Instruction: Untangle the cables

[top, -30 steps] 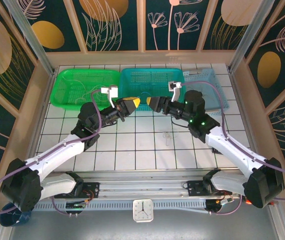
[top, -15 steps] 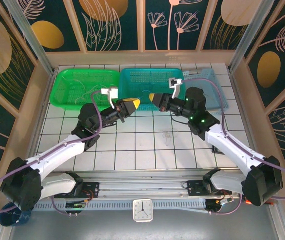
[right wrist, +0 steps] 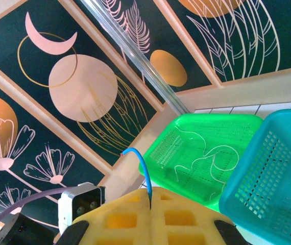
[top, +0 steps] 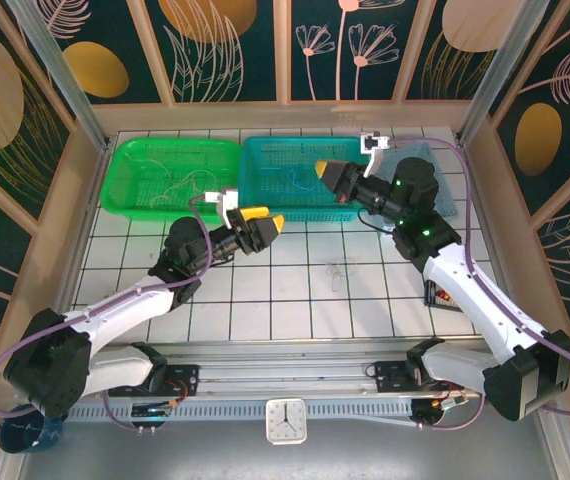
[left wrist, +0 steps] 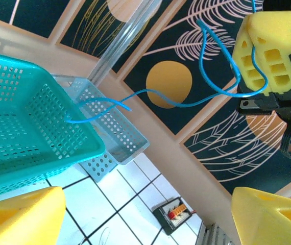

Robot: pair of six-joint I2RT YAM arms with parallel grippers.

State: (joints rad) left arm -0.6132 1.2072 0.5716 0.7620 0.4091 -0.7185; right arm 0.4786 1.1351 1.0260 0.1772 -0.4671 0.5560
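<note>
The left gripper grabs the blue cable near its drooping loose end [left wrist: 97,117] next, away from my right gripper, to untangle the cable between both grippers.
My right gripper [top: 323,169] hangs over the teal basket [top: 295,142], shut on a thin blue cable [right wrist: 141,164] whose short end sticks up from the closed yellow pads [right wrist: 120,219]. In the left wrist view the blue cable [left wrist: 186,100] droops from that gripper [left wrist: 260,53] down to the teal basket [left wrist: 92,143]. My left gripper [top: 268,221] is open at the basket's front edge, its yellow fingertips [left wrist: 23,214] wide apart and holding nothing. Cream cables [right wrist: 207,155] curl in the green basket [top: 170,142]. A small pale tangle [top: 337,270] lies on the white tiles.
A light blue basket [top: 443,195] stands to the right of the teal one, partly under my right arm. A small black device [top: 439,295] with a red part lies on the tiles at the right. A clock [top: 286,420] sits at the near edge.
My right gripper shut on the blue cable and moved up and back over the teal basket. My left gripper opened, let the cable go and dropped back slightly.
</note>
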